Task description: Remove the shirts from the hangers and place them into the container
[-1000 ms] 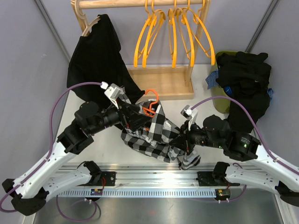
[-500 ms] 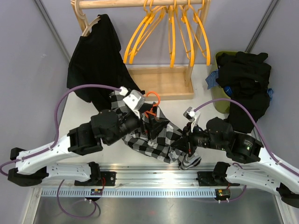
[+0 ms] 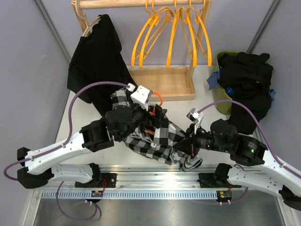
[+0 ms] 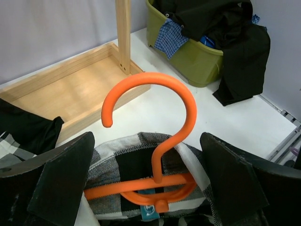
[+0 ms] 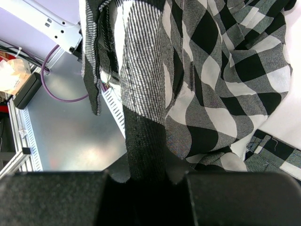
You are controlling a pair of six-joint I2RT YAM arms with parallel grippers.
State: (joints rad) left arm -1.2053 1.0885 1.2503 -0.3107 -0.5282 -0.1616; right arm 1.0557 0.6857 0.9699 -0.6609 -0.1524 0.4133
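The red-orange hanger has to come out of the shirt (image 3: 157, 147), so the left gripper should next grab the neck (image 3: 153, 112) of the hanger below its hook to draw it out.
The black-and-white checked shirt (image 3: 157, 141) lies crumpled on the table between the arms, still on a red-orange hanger (image 4: 157, 136) whose hook sticks up out of the collar. My left gripper (image 4: 150, 188) is open, its fingers (image 4: 61, 183) standing one on each side of the hanger's neck without touching it. My right gripper (image 5: 146, 181) is shut on a fold of the checked shirt (image 5: 211, 70) near the table's front edge. The olive-green container (image 4: 200, 59) at the right rear holds black shirts (image 3: 244, 75) that spill over its rim.
A wooden rack (image 3: 160, 82) stands at the back with several empty orange hangers (image 3: 174, 33) on its rail. A black shirt (image 3: 96, 61) hangs on a pale hanger at the rack's left end. A metal rail (image 3: 155, 181) runs along the near edge.
My left arm has swung right and forward, bringing its open gripper over the checked shirt's collar and hanger. The empty hangers on the rail have swung. The right gripper has barely moved.
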